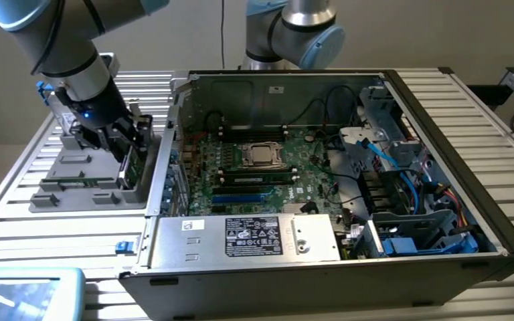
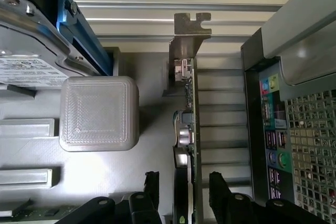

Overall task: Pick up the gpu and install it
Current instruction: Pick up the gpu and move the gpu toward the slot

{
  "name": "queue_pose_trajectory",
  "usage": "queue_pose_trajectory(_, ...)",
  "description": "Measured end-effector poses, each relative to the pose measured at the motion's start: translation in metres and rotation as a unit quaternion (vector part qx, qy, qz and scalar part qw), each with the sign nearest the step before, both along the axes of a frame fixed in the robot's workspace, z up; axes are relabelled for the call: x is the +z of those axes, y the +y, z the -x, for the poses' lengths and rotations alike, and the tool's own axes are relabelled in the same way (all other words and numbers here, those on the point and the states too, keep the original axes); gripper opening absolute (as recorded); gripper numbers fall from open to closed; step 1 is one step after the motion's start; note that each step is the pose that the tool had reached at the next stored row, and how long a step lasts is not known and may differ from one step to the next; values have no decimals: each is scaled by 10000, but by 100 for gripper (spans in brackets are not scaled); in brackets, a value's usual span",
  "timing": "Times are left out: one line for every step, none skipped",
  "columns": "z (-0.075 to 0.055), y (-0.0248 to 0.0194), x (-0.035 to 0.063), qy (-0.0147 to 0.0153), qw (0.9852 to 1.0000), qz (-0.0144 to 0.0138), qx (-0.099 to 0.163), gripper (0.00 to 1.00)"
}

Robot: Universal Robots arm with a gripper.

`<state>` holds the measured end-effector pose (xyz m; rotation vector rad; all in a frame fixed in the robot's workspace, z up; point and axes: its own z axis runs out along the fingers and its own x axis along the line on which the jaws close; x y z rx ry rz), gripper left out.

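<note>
My black fingertips are on either side of the GPU's near end [image 2: 184, 198], so my gripper should close. Closing now would hold the GPU.
The gpu [image 2: 190, 103] stands on edge in a slot of the grey holder [image 2: 152, 129], green board seen edge-on, its silvery end bracket [image 2: 188, 30] at the far end. My gripper [image 2: 186, 195] is open and straddles the card's near end, one black finger [image 2: 152, 187] on each side, with a gap showing on at least one side. In the exterior view the gripper [image 1: 121, 144] hangs over the gpu [image 1: 133, 165] in the grey holder [image 1: 78, 190], at the exterior view's left of the open computer case [image 1: 436, 167].
A silver hard drive [image 2: 26, 61] with a white label in a blue caddy and a grey block [image 2: 98, 113] sit beside the card. The case's rear port panel [image 2: 275, 145] is close on the other side. The motherboard [image 1: 257, 167] lies exposed. A second arm [image 1: 288, 33] stands behind the case.
</note>
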<state>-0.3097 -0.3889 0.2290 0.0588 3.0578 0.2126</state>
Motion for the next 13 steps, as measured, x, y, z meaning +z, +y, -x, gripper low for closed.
queue_pose_trajectory(0,0,-1,1,10000,1,0,52)
queue_pose_trajectory(0,0,-3,1,10000,1,0,52)
queue_pose_trajectory(-1,0,-4,0,10000,0,1,52)
queue_pose_trajectory(-3,0,-5,0,10000,0,1,50)
queue_pose_trajectory(-4,0,-6,0,10000,0,1,43)
queue_pose_trajectory(-4,0,-6,0,10000,0,1,43)
queue_pose_trajectory(-4,0,-6,0,10000,0,5,37)
queue_pose_trajectory(-4,0,-6,1,10000,1,11,31)
queue_pose_trajectory(-4,0,-6,0,10000,1,16,28)
queue_pose_trajectory(-5,0,-6,0,10000,0,19,28)
queue_pose_trajectory(-5,0,-6,0,10000,0,21,28)
queue_pose_trajectory(-5,0,-6,0,10000,0,21,28)
queue_pose_trajectory(-5,0,-6,0,10000,0,21,28)
